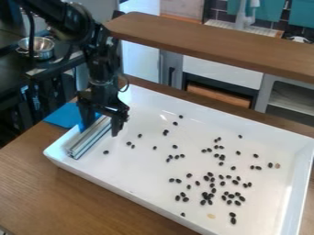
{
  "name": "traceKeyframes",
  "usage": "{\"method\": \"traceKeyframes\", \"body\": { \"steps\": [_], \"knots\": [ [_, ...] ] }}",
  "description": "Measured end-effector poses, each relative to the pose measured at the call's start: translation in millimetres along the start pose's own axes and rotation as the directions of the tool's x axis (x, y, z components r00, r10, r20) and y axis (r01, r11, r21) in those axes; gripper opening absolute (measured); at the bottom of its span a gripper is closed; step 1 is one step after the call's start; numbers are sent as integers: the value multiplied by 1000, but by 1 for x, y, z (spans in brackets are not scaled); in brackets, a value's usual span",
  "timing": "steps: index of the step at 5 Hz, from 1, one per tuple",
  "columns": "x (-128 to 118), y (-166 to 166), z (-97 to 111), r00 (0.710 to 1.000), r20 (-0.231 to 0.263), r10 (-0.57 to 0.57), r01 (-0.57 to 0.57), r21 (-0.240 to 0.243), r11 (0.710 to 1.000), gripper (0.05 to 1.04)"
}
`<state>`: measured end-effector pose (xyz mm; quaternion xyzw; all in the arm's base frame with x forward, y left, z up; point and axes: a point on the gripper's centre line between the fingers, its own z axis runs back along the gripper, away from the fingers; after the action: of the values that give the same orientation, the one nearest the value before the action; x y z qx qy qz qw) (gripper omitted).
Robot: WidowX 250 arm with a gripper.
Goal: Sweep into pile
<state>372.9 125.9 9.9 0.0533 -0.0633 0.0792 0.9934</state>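
The gripper takes hold of the silvery ridged bar by its end next, to sweep the scattered dark pieces into a pile.
My gripper (102, 125) hangs at the left end of the white tray (164, 187), with its two fingers wide apart. Low between and beside them lies a long silver bar (89, 137), slanting toward the tray's left corner. Whether the fingers touch it, I cannot tell. Several small dark bean-like pieces are scattered over the tray floor, thickest in a cluster (207, 196) at the right front. A lone dark piece (106, 152) lies just right of the bar.
Beside the tray's left end lies a blue flat thing (63, 115) on the wooden table (61, 202). A raised wooden shelf (215, 43) runs behind the tray. At the upper left, a metal pot (42, 47) stands on a dark surface.
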Motion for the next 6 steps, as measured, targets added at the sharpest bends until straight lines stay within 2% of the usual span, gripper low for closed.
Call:
{"method": "traceKeyframes", "body": {
  "steps": [2, 4, 6],
  "knots": [
    [0, 2, -2, 1000, -7, -12, 12, 8, 1000, 965],
    [-4, 1, -8, 999, -42, 10, -9, 7, 1000, 395],
    [-4, -29, -6, 997, -79, 23, -23, -1, 1000, 358]
  ]
}}
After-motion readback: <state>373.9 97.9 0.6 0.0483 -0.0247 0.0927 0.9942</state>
